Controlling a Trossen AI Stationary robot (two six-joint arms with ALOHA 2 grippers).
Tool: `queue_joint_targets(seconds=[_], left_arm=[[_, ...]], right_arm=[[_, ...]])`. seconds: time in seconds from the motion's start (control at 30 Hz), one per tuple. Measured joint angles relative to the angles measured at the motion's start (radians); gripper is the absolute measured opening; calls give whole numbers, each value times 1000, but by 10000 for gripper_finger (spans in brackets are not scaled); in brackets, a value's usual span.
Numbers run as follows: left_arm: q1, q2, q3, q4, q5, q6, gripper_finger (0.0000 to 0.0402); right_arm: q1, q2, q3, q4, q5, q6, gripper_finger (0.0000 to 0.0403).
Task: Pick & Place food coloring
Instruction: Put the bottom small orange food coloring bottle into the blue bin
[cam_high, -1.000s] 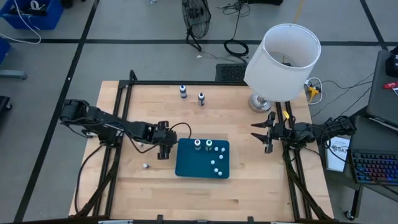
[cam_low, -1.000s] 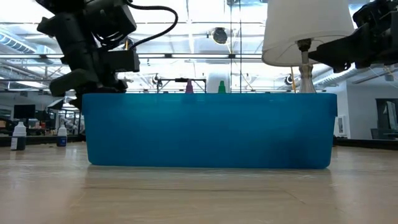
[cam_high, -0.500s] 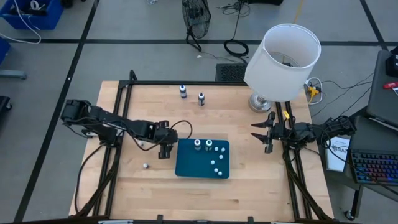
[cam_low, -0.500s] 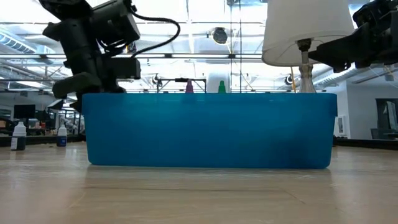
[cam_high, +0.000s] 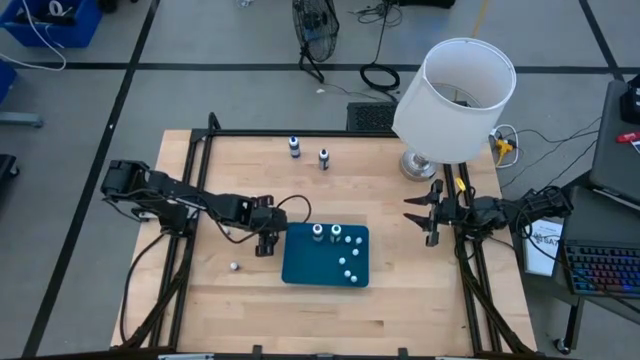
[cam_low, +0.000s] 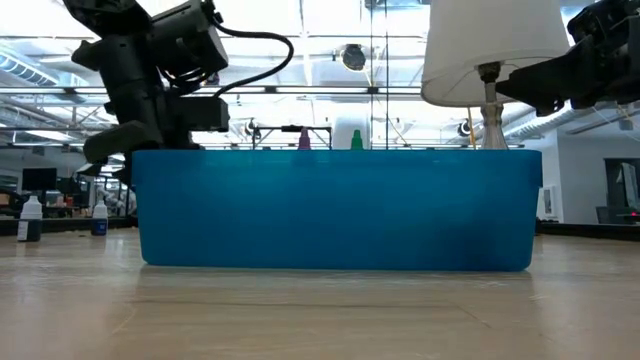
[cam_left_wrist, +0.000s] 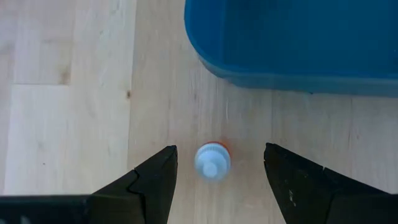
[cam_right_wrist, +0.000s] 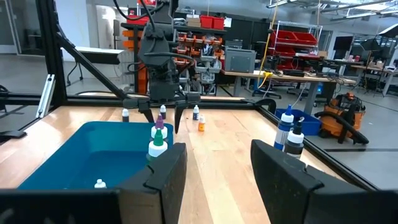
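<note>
I should close my left gripper on the food coloring bottle now, since its fingers are beside the white cap above the wood. Closing now would hold the bottle.
The food coloring is a set of tiny white-capped bottles. Several stand or lie in the blue tray. One with an orange body stands upright on the wood just off the tray's left corner. My left gripper points steeply down over it, open, one finger on each side with a gap to both. In the high view the gripper hides this bottle. My right gripper waits at the table's right edge, level and open, with nothing between its fingers.
Two more bottles stand near the table's far edge, and a small one sits on the wood left of the tray. A lamp with a white shade stands at the far right corner. Bare wood lies in front of the tray.
</note>
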Motion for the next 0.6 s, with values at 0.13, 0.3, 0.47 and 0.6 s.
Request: queue_joint_targets(seconds=[0.13, 0.3, 0.47, 0.6], left_arm=[[0, 0, 0, 1, 0, 0, 226], [0, 0, 0, 3, 0, -1, 162], [0, 0, 0, 7, 0, -7, 101], [0, 0, 0, 8, 1, -28, 73]], right_arm=[[0, 0, 0, 0, 0, 0, 167], [0, 0, 0, 0, 0, 0, 167], [0, 0, 0, 0, 0, 0, 167], [0, 0, 0, 0, 0, 0, 167]])
